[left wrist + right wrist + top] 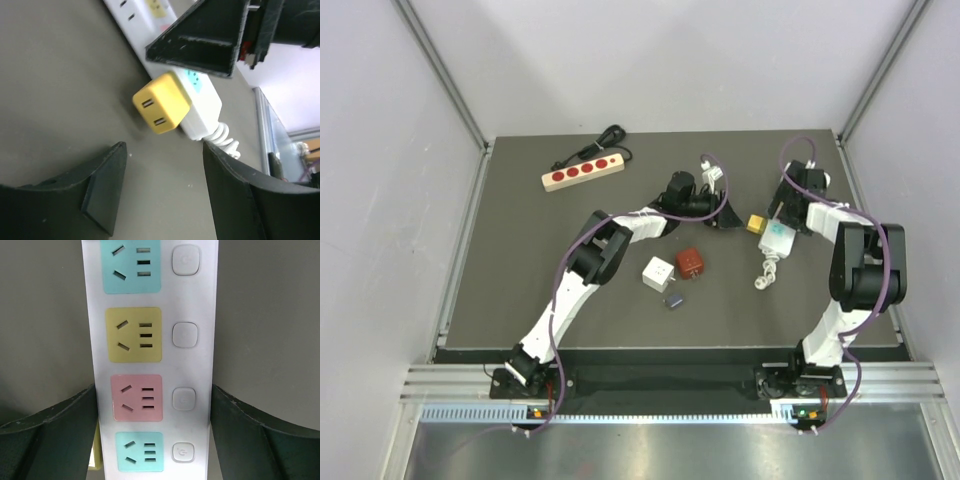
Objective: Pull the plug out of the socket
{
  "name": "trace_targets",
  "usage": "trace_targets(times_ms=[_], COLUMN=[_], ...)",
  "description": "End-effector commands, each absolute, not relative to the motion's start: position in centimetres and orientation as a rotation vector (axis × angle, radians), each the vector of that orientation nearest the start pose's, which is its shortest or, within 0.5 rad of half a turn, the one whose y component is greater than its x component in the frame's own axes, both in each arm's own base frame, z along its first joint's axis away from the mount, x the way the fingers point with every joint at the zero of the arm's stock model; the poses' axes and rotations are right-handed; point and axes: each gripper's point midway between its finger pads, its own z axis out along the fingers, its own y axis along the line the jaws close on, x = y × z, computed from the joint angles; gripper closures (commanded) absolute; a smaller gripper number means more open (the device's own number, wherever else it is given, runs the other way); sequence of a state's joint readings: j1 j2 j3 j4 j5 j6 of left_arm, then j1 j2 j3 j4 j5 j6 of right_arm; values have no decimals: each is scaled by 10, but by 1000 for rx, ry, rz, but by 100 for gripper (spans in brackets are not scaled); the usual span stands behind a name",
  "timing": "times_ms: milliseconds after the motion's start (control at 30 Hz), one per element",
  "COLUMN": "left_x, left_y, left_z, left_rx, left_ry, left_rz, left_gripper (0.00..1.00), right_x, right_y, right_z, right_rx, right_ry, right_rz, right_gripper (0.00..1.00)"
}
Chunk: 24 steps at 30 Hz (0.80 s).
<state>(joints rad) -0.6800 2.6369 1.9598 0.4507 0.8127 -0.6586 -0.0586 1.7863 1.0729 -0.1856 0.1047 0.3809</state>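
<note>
I will next grab the yellow cube plug [756, 224] [161, 104] by its opposite sides with my left gripper, its slotted side toward that gripper, to pull it off the socket.
The socket is a white power strip [778, 238] with teal, yellow and pink outlets, lying at the right of the table. My right gripper [154, 390] straddles it from above, one finger pressed on each long side of the strip [197, 365]. A yellow cube plug [161, 104] sits against the strip's side near its corded end; whether its pins are in the strip I cannot tell. A sliver of the plug [95, 452] shows behind my right gripper's left finger. My left gripper [164, 150] hovers low over the table just short of the plug [756, 224], open and empty.
A wooden strip with red outlets [582, 172] and a black plug [610, 133] lie at the back left. A white adapter [659, 272], a red plug [692, 263] and a small dark block [674, 301] sit mid-table. The socket's coiled white cord [767, 272] trails forward.
</note>
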Motion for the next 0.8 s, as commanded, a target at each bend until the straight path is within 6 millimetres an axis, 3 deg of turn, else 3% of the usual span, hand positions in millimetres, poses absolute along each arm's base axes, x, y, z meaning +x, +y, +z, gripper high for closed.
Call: trace_targets(times_ms=[0,533,767], left_x=[412,411,414], left_y=[-525,-546,-550], left_z=[95,62,65], left_rx=[674,528,480], left_ry=[1832,1982,1965], left_rz=[-1737,-1739,-1789], left_gripper=[33,38,40], right_x=[429,430,429], right_y=[-18,-3,-1], right_z=[43,43,44], right_rx=[555,528,520], right_ry=[2353,2342,2340], right_rz=[133,250,264], right_gripper=[100,100,100])
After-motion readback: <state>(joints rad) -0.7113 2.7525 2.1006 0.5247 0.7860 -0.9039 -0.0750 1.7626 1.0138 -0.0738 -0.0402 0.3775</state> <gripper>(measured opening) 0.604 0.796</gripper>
